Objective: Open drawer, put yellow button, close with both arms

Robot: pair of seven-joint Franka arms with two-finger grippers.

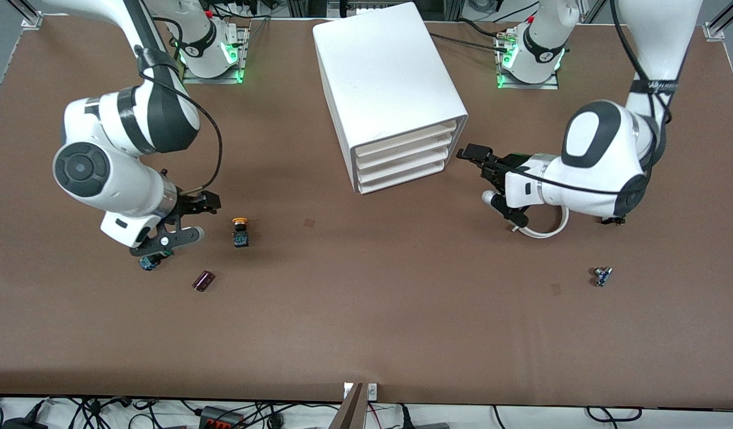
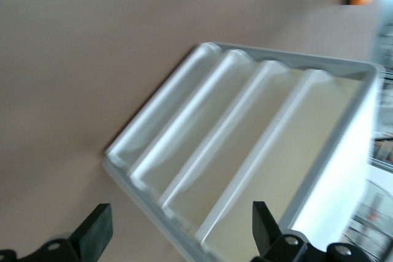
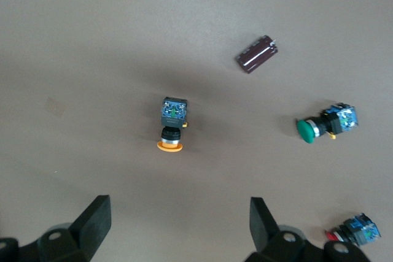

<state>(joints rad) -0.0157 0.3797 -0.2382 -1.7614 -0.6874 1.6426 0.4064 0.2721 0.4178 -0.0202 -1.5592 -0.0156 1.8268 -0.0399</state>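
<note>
My right gripper takes the yellow button by its blue and grey housing point(image 1: 240, 227) next, so the yellow button's orange cap point(image 1: 239, 220) stays free for the drop into the drawer.
The white cabinet point(image 1: 390, 77) stands mid-table near the arms' bases, its four drawers all pushed in. The uppermost drawer point(image 1: 405, 138) point(image 2: 282, 157) is shut. My left gripper point(image 1: 481, 176) point(image 2: 181, 231) hovers beside the drawer fronts, open and empty, apart from them. The yellow button point(image 1: 240, 229) point(image 3: 171, 130) lies on the table toward the right arm's end, with its orange cap pointing toward the bases. My right gripper point(image 1: 198, 219) point(image 3: 179, 222) hangs open and empty just beside it, not touching.
A green-capped switch point(image 3: 322, 126) point(image 1: 149, 261) lies partly under the right gripper, with a red-capped one point(image 3: 353, 231) close by. A dark cylinder point(image 1: 204, 280) point(image 3: 256, 54) lies nearer the front camera. A small part point(image 1: 603, 276) sits toward the left arm's end.
</note>
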